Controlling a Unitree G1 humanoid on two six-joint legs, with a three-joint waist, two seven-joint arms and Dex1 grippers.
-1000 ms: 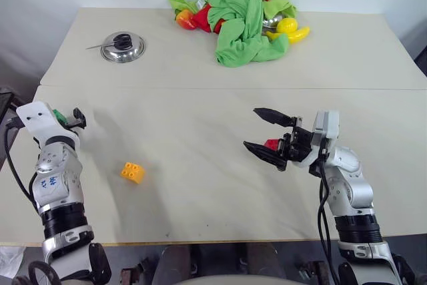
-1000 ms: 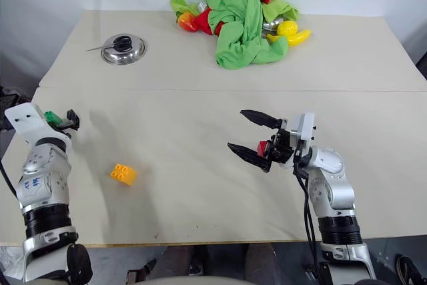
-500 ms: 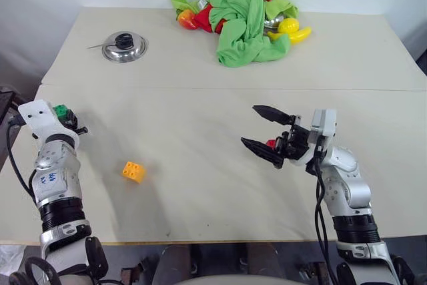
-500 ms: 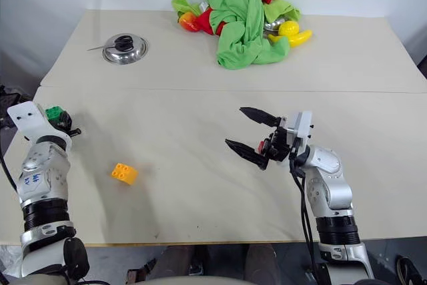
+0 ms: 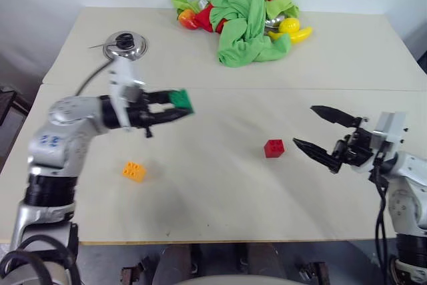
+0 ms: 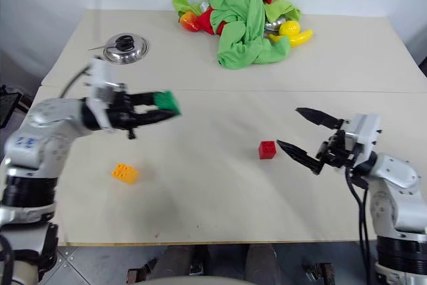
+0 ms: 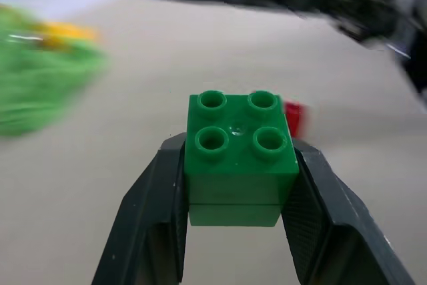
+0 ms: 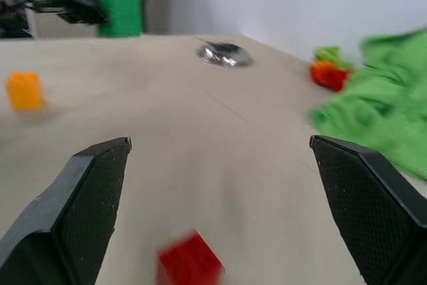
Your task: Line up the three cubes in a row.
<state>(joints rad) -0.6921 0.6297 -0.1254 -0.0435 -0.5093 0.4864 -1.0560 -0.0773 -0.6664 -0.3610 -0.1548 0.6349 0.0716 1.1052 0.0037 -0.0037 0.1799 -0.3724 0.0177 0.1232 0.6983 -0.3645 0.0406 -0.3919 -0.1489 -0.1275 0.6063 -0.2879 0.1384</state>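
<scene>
The green cube hangs high above the table, so it is too early to release it. It should move with my left gripper about 9 cm down and about 6 cm toward the red cube [image 5: 273, 148] first.
My left gripper [image 5: 175, 109] is shut on the green cube [image 5: 179, 100], holding it in the air over the left middle of the table; the left wrist view shows the green cube [image 7: 238, 155] studs-up between the two fingers. The red cube [image 5: 273, 148] lies on the table right of centre. To its right my right gripper [image 5: 319, 129] stands open and empty, a short gap away from it. The orange-yellow cube [image 5: 133, 171] sits on the table at the front left, below the left arm.
A round steel lid [image 5: 125, 45] with a black knob lies at the back left. A heap of green cloth [image 5: 241, 15] with red and yellow toys sits at the back centre. The table's front edge [image 5: 213, 239] runs well below the cubes.
My left gripper closed on the green cube and swung it from the table's left edge rightward toward the middle. My right gripper drew back to the right, leaving the red cube on the table.
</scene>
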